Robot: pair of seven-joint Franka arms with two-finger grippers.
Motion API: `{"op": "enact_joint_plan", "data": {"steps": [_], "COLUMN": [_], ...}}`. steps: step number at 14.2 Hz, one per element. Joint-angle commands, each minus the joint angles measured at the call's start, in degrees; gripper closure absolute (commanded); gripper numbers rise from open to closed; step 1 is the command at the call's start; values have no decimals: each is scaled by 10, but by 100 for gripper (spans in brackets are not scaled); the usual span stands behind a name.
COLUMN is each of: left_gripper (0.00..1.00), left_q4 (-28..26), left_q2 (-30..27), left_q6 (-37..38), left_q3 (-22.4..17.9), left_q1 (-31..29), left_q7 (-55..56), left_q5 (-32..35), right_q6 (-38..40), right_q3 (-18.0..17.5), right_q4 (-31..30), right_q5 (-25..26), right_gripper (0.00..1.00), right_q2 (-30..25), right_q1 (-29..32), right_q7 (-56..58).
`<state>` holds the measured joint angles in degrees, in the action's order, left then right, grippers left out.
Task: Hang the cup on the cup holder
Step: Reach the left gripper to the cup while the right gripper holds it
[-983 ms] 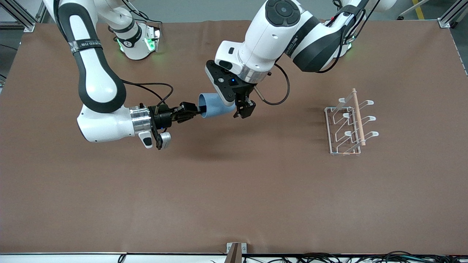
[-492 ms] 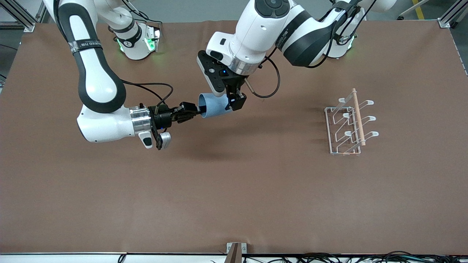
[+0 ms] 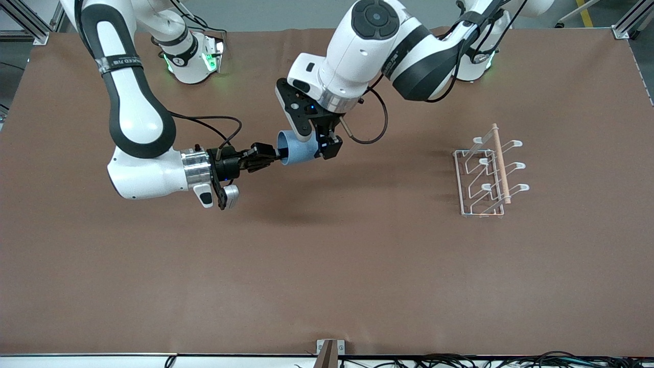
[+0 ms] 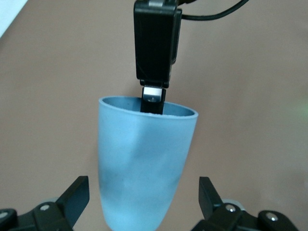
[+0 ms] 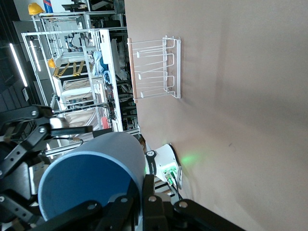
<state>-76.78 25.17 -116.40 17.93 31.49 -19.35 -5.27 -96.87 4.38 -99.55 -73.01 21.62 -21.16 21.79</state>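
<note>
My left gripper grabs the light-blue cup by its narrow closed end (image 4: 134, 211) next, to hang it on the white wire cup holder.
The light-blue cup (image 3: 301, 148) hangs on its side in the air over the middle of the table, its mouth toward the right arm. My right gripper (image 3: 272, 154) is shut on the cup's rim, one finger inside the mouth, as the right wrist view (image 5: 140, 195) shows. My left gripper (image 3: 327, 145) is open, and its fingers (image 4: 77, 192) stand on either side of the cup's (image 4: 142, 163) narrow closed end without touching it. The white wire cup holder (image 3: 488, 174) with its wooden rod stands on the table toward the left arm's end and holds nothing.
The brown table cover (image 3: 327, 266) carries only the rack. The right arm's finger (image 4: 153, 96) shows inside the cup's mouth in the left wrist view. The rack also shows in the right wrist view (image 5: 154, 67).
My left gripper has moved toward the right arm's end, from beside the cup's closed end to straddling it. The right arm and the cup have stayed still.
</note>
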Motion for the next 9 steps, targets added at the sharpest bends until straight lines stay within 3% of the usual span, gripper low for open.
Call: {"op": "enact_joint_plan", "data": {"steps": [1,6,8,9], "left_gripper": [0,2,7,15], "left_q4": [9,9,9,9], "left_q2": [11,33,42,43], "left_q6": [-5,-34,-41,-45], "left_q3": [2,2,2,2], "left_q1": [1,4,5,5], "left_q7": [-10,-9,-10,-10], "left_q5": [4,4,5,7], "right_q6": [8,8,8,8], "right_q3": [0,0,0,0], "right_q4": [2,2,2,2], "right_q5": [-19,-27,-28,-28], "right_gripper": [96,95,95,95], "right_q2": [-1,-1,-1,-1], "right_q1": [-1,-2,-2,-3], "right_q7": [5,6,6,6]}}
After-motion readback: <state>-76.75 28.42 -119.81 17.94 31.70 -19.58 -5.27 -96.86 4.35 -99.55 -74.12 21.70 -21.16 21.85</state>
